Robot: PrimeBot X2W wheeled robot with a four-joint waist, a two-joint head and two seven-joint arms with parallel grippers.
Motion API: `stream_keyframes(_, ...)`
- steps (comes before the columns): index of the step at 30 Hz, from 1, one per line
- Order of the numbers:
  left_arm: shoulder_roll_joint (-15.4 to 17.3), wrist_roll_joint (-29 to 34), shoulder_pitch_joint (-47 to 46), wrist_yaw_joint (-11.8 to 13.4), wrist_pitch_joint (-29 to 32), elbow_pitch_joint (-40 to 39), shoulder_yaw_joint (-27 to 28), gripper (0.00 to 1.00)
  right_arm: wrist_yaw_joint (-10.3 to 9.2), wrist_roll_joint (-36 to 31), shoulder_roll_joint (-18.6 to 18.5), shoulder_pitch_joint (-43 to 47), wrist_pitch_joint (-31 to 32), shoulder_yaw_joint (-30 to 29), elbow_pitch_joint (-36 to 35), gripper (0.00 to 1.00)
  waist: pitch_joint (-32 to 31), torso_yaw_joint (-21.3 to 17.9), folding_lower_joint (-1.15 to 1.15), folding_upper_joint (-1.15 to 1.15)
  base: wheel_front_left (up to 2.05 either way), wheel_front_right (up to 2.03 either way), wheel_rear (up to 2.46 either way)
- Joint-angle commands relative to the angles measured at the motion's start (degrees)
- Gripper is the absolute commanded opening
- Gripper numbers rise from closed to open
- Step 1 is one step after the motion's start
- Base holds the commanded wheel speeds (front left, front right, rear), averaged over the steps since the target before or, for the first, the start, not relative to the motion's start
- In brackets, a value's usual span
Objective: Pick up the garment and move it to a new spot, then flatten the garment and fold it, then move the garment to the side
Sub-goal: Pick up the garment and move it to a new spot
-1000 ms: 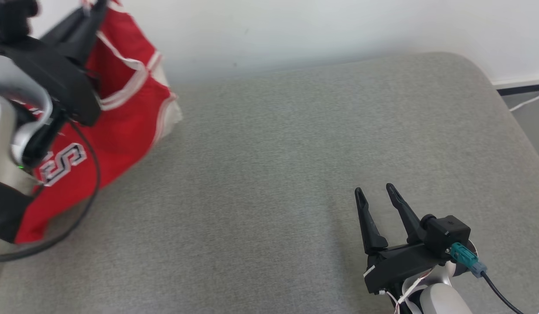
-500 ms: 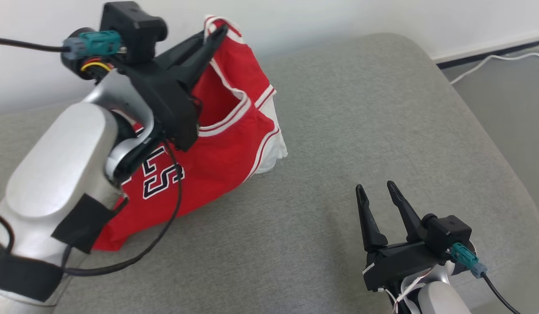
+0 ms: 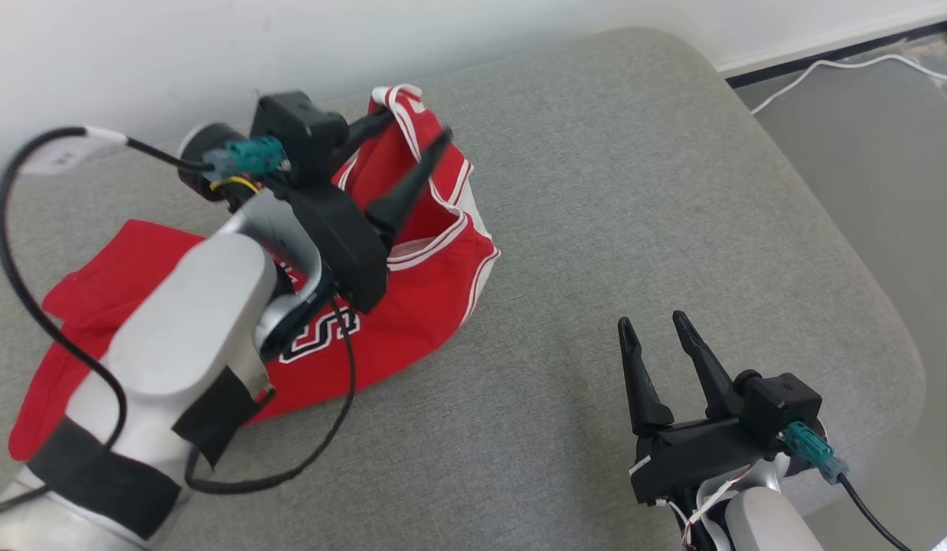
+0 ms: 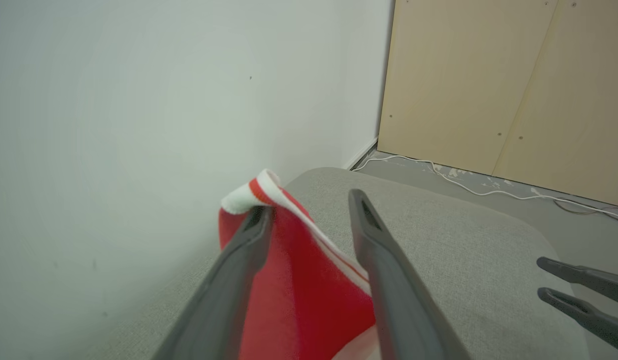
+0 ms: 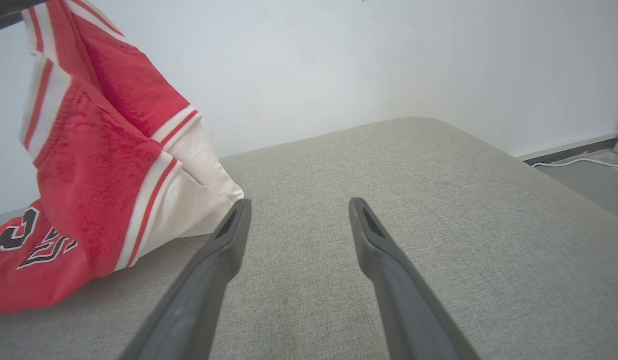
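The jersey's white trim (image 3: 449,237) stands up while its body lies slack (image 3: 387,344) on the cushion, so I need to grab that trim with my right gripper next.
The garment (image 3: 419,306) is a red jersey with white trim and black numerals. It lies bunched on the left part of the grey cushion (image 3: 595,191), its upper edge still standing up. My left gripper (image 3: 416,126) is raised over that edge with its fingers apart. In the left wrist view the trimmed edge of the garment (image 4: 299,280) hangs over the left finger (image 4: 239,260), and the left gripper (image 4: 309,202) is open. My right gripper (image 3: 651,320) rests open and empty at the lower right, well away from the jersey. In the right wrist view the right gripper (image 5: 300,201) points at bare cushion, with the garment (image 5: 104,165) to its left.
A white wall runs behind the cushion. A white cable (image 3: 825,65) lies on the grey floor past the cushion's rounded right end. A plywood panel (image 4: 488,90) stands beyond. My left arm's black cable (image 3: 320,451) loops over the cushion.
My body has turned, shifting the scene around my right gripper. My left gripper has gone from shut on the jersey's edge to open, and more of the jersey now lies on the cushion.
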Motion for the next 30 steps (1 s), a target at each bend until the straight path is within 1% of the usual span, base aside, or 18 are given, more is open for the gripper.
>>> stream_keyframes(1,-0.33,-0.28,1.40,-0.31,-0.96,1.05,-0.95,1.00,0.02,-0.07,0.17,-0.15,-0.33,0.12,0.24,1.00,-0.37,0.77,-0.01,0.00,0.00,0.00,0.00)
stream_keyframes(4,-0.95,-1.52,2.88,-0.24,-2.50,2.23,-2.01,1.00,0.02,-0.41,0.15,0.17,-0.23,-0.21,0.44,1.00,-1.12,2.06,-0.01,0.00,0.00,0.00,0.00)
stream_keyframes(6,-2.04,-2.67,4.96,-0.23,-2.62,2.88,-2.59,1.00,0.02,-0.55,0.15,0.62,0.00,-0.55,0.51,1.00,-1.78,3.21,-0.01,0.00,0.00,0.00,0.00)
stream_keyframes(10,-3.58,-3.83,9.27,-0.30,-2.02,3.58,-6.13,1.00,0.02,-0.83,0.14,0.83,0.63,-0.38,0.26,1.00,-2.87,5.35,-0.01,0.00,0.00,0.00,0.00)
stream_keyframes(12,-4.37,-3.70,11.30,0.13,-3.53,3.77,-6.94,1.00,0.02,-0.89,0.13,0.85,0.96,-0.21,0.18,1.00,-3.29,6.11,-0.01,0.00,0.00,0.00,0.00)
stream_keyframes(15,-5.85,-4.25,14.23,0.78,-4.49,5.07,-7.88,1.00,0.02,-1.03,0.12,1.29,1.43,-0.22,-0.08,1.00,-3.71,7.01,-0.01,0.00,0.00,0.00,0.00)
stream_keyframes(17,-6.28,-3.69,15.34,1.29,-4.28,6.44,-8.89,1.00,0.02,-1.15,0.04,1.63,1.70,-0.37,-0.30,1.00,-3.89,7.50,-0.01,0.00,0.00,0.00,0.00)
stream_keyframes(21,-7.53,-3.54,16.77,1.32,-4.51,8.17,-10.23,1.00,0.02,-1.25,-0.02,2.09,2.12,-0.46,-0.79,1.00,-4.05,7.95,-0.01,0.00,0.00,0.00,0.00)
stream_keyframes(25,-8.82,-4.51,18.27,2.21,-7.84,7.35,-9.61,1.00,0.02,-1.37,-0.28,3.05,2.62,-0.90,-1.25,1.00,-4.81,8.72,-0.01,0.00,0.00,0.00,0.00)
stream_keyframes(26,-8.82,-4.51,18.27,2.21,-7.84,7.35,-9.61,1.00,0.02,-1.37,-0.28,3.05,2.62,-0.90,-1.25,1.00,-4.81,8.72,-0.01,0.00,0.00,0.00,0.00)
stream_keyframes(28,-9.12,-4.26,19.02,3.21,-10.83,5.83,-8.86,1.00,0.02,-1.45,-0.46,3.44,2.69,-1.25,-1.34,1.00,-5.32,9.20,-0.01,0.00,0.00,0.00,0.00)
stream_keyframes(30,-8.88,-3.00,19.97,4.79,-13.70,4.23,-8.21,1.00,0.02,-1.43,-0.71,3.76,3.04,-1.57,-1.47,1.00,-5.94,9.76,-0.01,0.00,0.00,0.00,0.00)
